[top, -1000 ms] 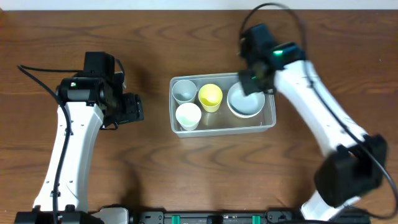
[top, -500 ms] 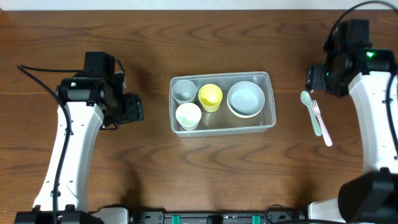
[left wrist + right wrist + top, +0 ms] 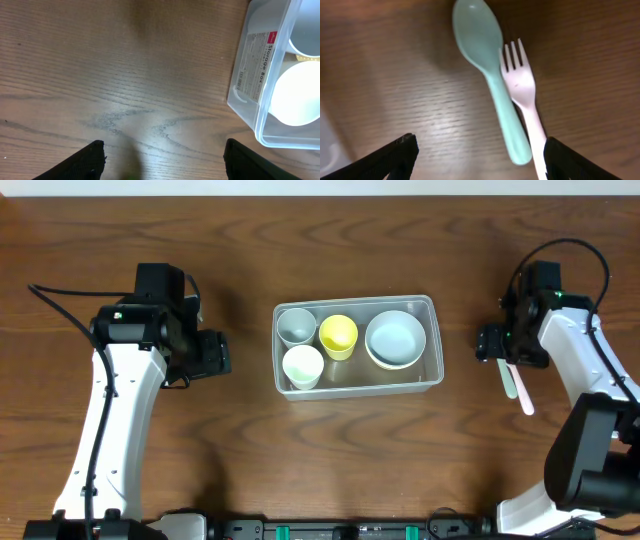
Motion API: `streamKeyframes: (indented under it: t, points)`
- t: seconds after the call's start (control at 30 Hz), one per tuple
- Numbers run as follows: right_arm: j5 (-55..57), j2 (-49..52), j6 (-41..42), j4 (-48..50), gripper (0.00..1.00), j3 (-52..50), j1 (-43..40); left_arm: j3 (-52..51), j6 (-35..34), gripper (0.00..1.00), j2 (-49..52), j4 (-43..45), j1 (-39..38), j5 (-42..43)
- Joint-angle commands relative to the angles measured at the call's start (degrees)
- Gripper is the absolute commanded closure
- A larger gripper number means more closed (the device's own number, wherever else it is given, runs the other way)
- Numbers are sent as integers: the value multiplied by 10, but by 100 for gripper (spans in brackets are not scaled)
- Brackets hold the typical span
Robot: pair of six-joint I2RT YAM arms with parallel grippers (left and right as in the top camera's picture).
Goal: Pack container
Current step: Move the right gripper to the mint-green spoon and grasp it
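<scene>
My right gripper is due to grip the mint spoon [image 3: 489, 70] across its narrow handle near the head next, so I can lay it in the container's open space.
The clear rectangular container [image 3: 356, 389] sits mid-table holding a grey cup [image 3: 296, 326], a yellow cup [image 3: 338, 335], a white cup [image 3: 303, 366] and a pale bowl [image 3: 395, 340]. My right gripper [image 3: 502, 348] hovers open to its right, over a mint spoon [image 3: 489, 70] and a pink fork [image 3: 522, 92] lying side by side on the wood. In the right wrist view, both handles run between my open right gripper [image 3: 480, 155]. My left gripper [image 3: 217, 353] is open and empty left of the container [image 3: 251, 65]. It [image 3: 162, 155] frames bare wood.
The table is dark brown wood. The fork's handle [image 3: 521, 393] pokes out below the right gripper in the overhead view. A white strip runs along the table's far edge [image 3: 320, 186].
My right arm swung from above the bowl in the container out to the right, then came down over the spoon and fork, jaws opening wider. The left arm stayed still.
</scene>
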Motion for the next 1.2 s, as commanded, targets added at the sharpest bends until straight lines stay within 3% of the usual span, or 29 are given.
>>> streamKeyframes:
  t: [0.0,0.17,1.0,1.1,1.17]
  points:
    - [-16,17,-7,13,18,-16,-10,1,8,23,-4,-1,-1,6]
    - [-61,42,-20,20,18,-17,-10,1,8,23,-4,-1,-1,6]
    - [-58,104,-20,46,14,-17,-11,1,8,23,-4,-2,-1,6]
    - [-58,104,-19,58,20,-17,-11,1,8,23,-4,-2,-1,6]
    - [-58,104,-19,72,33,-17,-11,1,8,23,-4,-2,-1,6]
